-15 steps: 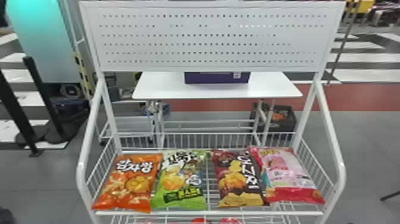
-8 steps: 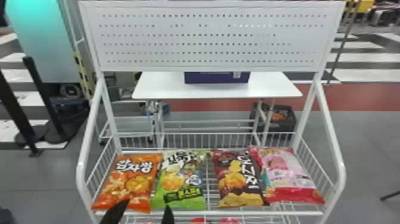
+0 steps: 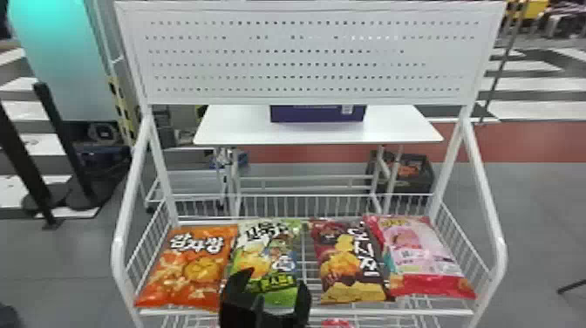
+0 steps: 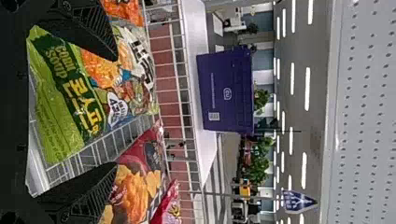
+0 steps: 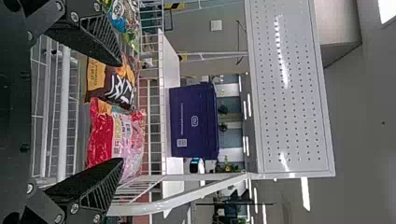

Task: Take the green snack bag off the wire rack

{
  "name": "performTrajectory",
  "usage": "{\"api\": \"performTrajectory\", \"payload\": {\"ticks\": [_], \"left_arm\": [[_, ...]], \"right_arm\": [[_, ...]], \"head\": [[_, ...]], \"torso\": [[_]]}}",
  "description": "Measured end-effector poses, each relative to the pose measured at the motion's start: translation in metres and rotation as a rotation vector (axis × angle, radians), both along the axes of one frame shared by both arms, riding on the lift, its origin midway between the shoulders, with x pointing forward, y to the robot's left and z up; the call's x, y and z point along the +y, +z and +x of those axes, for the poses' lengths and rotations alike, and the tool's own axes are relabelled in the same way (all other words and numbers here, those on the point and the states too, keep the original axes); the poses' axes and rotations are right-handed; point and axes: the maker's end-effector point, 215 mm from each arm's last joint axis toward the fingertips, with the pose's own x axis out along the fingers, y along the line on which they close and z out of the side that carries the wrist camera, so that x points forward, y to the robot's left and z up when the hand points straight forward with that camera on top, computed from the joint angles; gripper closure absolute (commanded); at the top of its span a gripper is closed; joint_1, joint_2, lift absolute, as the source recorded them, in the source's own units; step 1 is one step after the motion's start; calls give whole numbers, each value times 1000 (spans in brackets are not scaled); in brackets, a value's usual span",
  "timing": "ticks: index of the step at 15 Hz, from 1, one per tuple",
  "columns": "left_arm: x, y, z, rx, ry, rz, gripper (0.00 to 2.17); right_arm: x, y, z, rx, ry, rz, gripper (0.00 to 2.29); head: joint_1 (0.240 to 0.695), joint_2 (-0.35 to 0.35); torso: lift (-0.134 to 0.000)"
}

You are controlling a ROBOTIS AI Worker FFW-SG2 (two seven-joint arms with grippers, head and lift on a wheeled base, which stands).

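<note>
The left gripper grabs the green snack bag by its green lettered end (image 3: 277, 295) (image 4: 67, 98) next, to take the bag off the wire rack.
In the head view my left gripper (image 3: 274, 288) stands open over the front end of the green snack bag (image 3: 285, 255), one finger toward each side of it. The bag lies flat on the wire rack (image 3: 392, 311), between an orange bag and a dark brown one. From the left wrist, the open gripper (image 4: 116, 112) has the green bag (image 4: 60, 98) mostly between its fingers, with bare wire beside it; no contact can be made out. My right gripper (image 5: 122, 112) is open at the rack's right part, facing the brown and pink bags, holding nothing.
The orange bag (image 3: 192, 266) lies left of the green one, the dark brown bag (image 3: 349, 261) and pink bag (image 3: 423, 257) to its right. Wire sides and white posts frame the shelf, under a perforated panel (image 3: 305, 56). Behind stands a white table (image 3: 392, 131) with a purple box (image 3: 316, 114).
My left gripper has come into the head view from the bottom edge and moved up and right, from in front of the orange bag to over the green bag's front end. The bags have not moved.
</note>
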Motion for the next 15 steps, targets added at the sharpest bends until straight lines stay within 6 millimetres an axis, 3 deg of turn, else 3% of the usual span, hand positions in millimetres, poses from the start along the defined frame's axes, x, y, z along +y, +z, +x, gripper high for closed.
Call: {"api": "performTrajectory", "payload": {"ticks": [5,7,8,11,12,13,15], "left_arm": [[-5,-26,35,64,5,55,191],[-1,-37,40,87,8,74,340],[2,-41,41,95,10,79,478],[9,-46,42,109,19,82,1318],[10,-48,41,116,20,86,1480],[12,-52,40,127,22,93,1619],[12,-54,38,136,21,100,1622]], "right_arm": [[-1,-2,0,5,1,-1,174],[-2,-1,1,5,2,-3,174],[-3,-1,1,4,2,-3,174],[-4,1,1,0,2,-4,174],[-4,2,2,0,3,-5,174],[-4,2,1,0,3,-6,174],[-4,3,2,-1,4,-6,174]], "head": [[499,0],[499,0],[499,0],[499,0],[499,0],[499,0],[499,0]], "torso": [[0],[0],[0],[0],[0],[0],[0]]}}
